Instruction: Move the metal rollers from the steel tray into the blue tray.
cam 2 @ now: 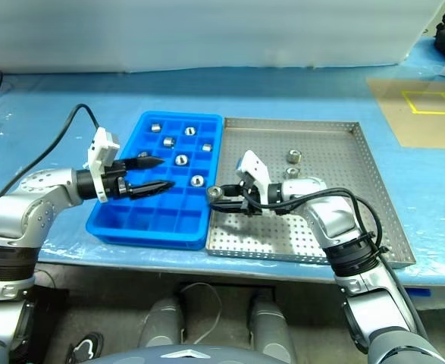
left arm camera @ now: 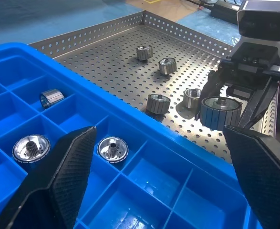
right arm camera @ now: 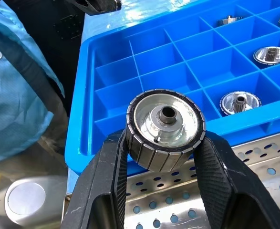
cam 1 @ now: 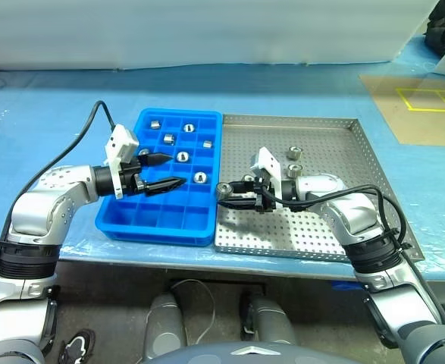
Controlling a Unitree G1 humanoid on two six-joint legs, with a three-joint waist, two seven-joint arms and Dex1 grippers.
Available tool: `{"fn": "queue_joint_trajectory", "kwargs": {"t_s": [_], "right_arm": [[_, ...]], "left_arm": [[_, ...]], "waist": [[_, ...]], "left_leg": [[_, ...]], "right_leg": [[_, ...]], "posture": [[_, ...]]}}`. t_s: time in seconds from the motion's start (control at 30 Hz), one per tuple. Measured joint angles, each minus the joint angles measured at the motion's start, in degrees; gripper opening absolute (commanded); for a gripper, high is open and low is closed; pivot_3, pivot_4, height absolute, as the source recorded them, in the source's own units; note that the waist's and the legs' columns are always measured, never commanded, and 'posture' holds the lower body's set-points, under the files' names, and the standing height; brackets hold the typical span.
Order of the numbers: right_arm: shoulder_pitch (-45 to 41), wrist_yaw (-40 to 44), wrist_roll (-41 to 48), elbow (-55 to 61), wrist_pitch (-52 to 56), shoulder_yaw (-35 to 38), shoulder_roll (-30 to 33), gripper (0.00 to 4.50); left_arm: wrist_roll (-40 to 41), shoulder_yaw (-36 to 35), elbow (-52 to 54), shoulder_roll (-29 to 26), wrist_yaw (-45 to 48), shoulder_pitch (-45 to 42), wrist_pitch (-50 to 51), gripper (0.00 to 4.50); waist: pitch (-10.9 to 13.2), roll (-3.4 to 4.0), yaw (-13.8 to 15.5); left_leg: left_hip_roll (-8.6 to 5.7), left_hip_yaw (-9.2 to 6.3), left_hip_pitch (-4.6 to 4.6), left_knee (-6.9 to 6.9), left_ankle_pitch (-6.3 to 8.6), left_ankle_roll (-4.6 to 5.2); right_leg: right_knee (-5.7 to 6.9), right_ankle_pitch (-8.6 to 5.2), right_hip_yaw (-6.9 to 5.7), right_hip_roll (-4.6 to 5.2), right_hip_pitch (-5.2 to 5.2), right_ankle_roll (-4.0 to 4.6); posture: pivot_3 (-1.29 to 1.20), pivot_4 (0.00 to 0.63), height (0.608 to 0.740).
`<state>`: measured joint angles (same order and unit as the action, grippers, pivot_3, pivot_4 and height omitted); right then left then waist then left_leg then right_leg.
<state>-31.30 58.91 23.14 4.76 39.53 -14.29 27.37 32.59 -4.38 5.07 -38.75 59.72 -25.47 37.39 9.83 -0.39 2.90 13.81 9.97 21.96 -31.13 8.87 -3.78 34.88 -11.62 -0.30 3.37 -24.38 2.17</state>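
My right gripper should keep holding the roller [cam 1: 224, 190] from here and move it about 7 cm across, over the blue tray's sections, and about 2 cm down before letting go, since the roller hangs above the steel tray's rim.
The blue tray [cam 1: 155, 229] lies left of the steel tray [cam 1: 336, 140], edge to edge. My right gripper [cam 1: 227, 191] is shut on one of the metal rollers [right arm camera: 164, 129], a dark-ribbed one held just above the steel tray's left rim beside the blue tray. My left gripper [cam 1: 175, 170] hovers open over the blue tray's middle compartments, pointing toward the right gripper, with nothing between its fingers [left arm camera: 66, 174]. Several rollers [cam 1: 183, 156] sit in the blue tray's compartments. A few more rollers [left arm camera: 167, 66] stand on the steel tray's perforated floor behind the right gripper.
Both trays rest on a table under a blue cover [cam 1: 55, 114], close to its front edge. A brown board with yellow tape [cam 1: 427, 106] lies at the back right. A black cable [cam 1: 93, 121] arcs over my left arm.
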Motion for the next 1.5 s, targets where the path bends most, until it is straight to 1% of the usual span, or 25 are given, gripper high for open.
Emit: {"fn": "queue_joint_trajectory", "kwargs": {"t_s": [0.23,0.43,0.57,0.67,0.77,0.93,1.1,1.23,1.3,1.33,1.43,1.5], "right_arm": [[0.1,1.1,0.3,0.4,2.4,-0.2,0.8,1.63],[1.1,0.9,-1.2,0.2,2.4,-2.8,0.9,1.63],[1.0,-1.5,-1.9,-1.0,1.7,-2.7,-2.8,1.63],[-2.2,-3.5,-1.5,-2.7,3.2,-2.2,-6.7,1.63],[-5.3,-3.5,-0.2,-1.9,4.9,-2.5,-9.6,1.63],[-5.9,-2.0,0.3,-1.7,7.5,-5.3,-10.2,1.63],[-6.0,-0.4,1.1,-1.7,10.2,-7.1,-10.6,1.63],[-5.8,-0.6,1.0,-3.1,10.1,-7.4,-11.6,1.63],[-4.9,-0.4,0.2,-3.5,8.8,-8.4,-11.2,2.34],[-4.3,-0.2,-0.2,-3.7,8.2,-8.9,-10.9,2.54],[-3.4,0.2,-0.4,-4.0,6.9,-9.2,-11.3,3.47],[-3.4,-0.1,0.4,-4.0,8.0,-8.7,-11.7,3.47]], "left_arm": [[0.0,0.1,0.2,0.3,0.0,0.0,0.0,4.5],[0.0,0.3,0.4,0.5,0.0,0.6,0.0,4.5],[0.1,0.8,0.4,0.5,0.5,0.5,0.0,4.5],[0.1,0.9,0.2,0.2,1.3,0.1,0.3,4.5],[0.0,1.0,0.0,-1.4,2.6,-0.6,0.5,4.5],[-0.5,0.9,-2.8,-4.3,4.0,-1.1,0.0,4.5],[-0.6,0.9,-2.8,-4.7,4.5,-1.1,-0.1,4.5],[-0.3,0.9,-1.6,-4.7,4.3,-0.4,0.4,4.5],[0.0,0.9,-0.6,-4.7,3.8,0.4,0.9,4.5],[0.1,0.9,-0.3,-4.7,3.7,0.6,1.2,4.5],[0.3,0.9,0.7,-4.7,3.5,1.5,1.8,4.5],[0.6,0.9,2.1,-4.5,3.2,1.8,2.1,4.5]], "waist": [[0.0,0.0,0.0],[0.0,0.0,-0.1],[0.0,0.0,-0.2],[0.0,0.0,-0.7],[0.0,0.0,-0.5],[0.0,-0.01,0.1],[0.0,-0.01,0.2],[0.0,-0.01,0.1],[0.0,-0.01,0.1],[0.0,-0.01,0.2],[0.0,-0.02,0.2],[0.0,-0.02,0.2]], "left_leg": [[0.0,0.0,0.0,0.01,0.0,0.0],[0.01,0.0,-0.01,0.0,0.0,0.0],[0.01,0.0,-0.03,-0.01,-0.01,-0.02],[0.02,0.0,-0.08,-0.02,-0.07,-0.11],[0.07,-0.01,-0.09,0.02,-0.1,-0.17],[-0.03,-0.01,0.0,0.0,-0.09,-0.16],[0.0,-0.04,-0.02,-0.01,-0.11,-0.19],[0.0,-0.05,-0.03,0.0,-0.11,-0.19],[0.0,-0.05,-0.03,0.01,-0.11,-0.19],[0.0,-0.05,-0.02,0.01,-0.11,-0.19],[0.0,-0.05,-0.03,0.0,-0.12,-0.2],[-0.01,-0.05,-0.05,-0.02,-0.13,-0.22]], "right_leg": [[-0.01,0.0,0.0,0.0,0.0,0.0],[0.0,0.0,0.0,0.0,0.0,0.0],[0.04,0.0,0.01,-0.01,0.0,0.0],[0.19,0.0,0.05,-0.05,-0.07,0.01],[0.28,-0.01,0.04,-0.08,-0.12,0.03],[0.24,-0.01,0.03,0.01,-0.11,0.02],[0.28,-0.01,0.01,0.0,-0.11,0.02],[0.29,-0.01,0.01,0.0,-0.11,0.01],[0.28,-0.01,0.0,0.0,-0.11,0.02],[0.28,-0.01,0.0,0.0,-0.11,0.02],[0.29,-0.01,-0.01,0.0,-0.11,0.02],[0.32,-0.01,0.0,0.02,-0.1,0.01]], "posture": [[-0.09,0.15,0.74],[-0.1,0.15,0.74],[-0.11,0.15,0.74],[-0.11,0.15,0.74],[-0.1,0.15,0.74],[-0.08,0.15,0.74],[-0.07,0.15,0.74],[-0.06,0.15,0.74],[-0.06,0.15,0.74],[-0.06,0.15,0.74],[-0.06,0.15,0.74],[-0.07,0.15,0.74]]}}
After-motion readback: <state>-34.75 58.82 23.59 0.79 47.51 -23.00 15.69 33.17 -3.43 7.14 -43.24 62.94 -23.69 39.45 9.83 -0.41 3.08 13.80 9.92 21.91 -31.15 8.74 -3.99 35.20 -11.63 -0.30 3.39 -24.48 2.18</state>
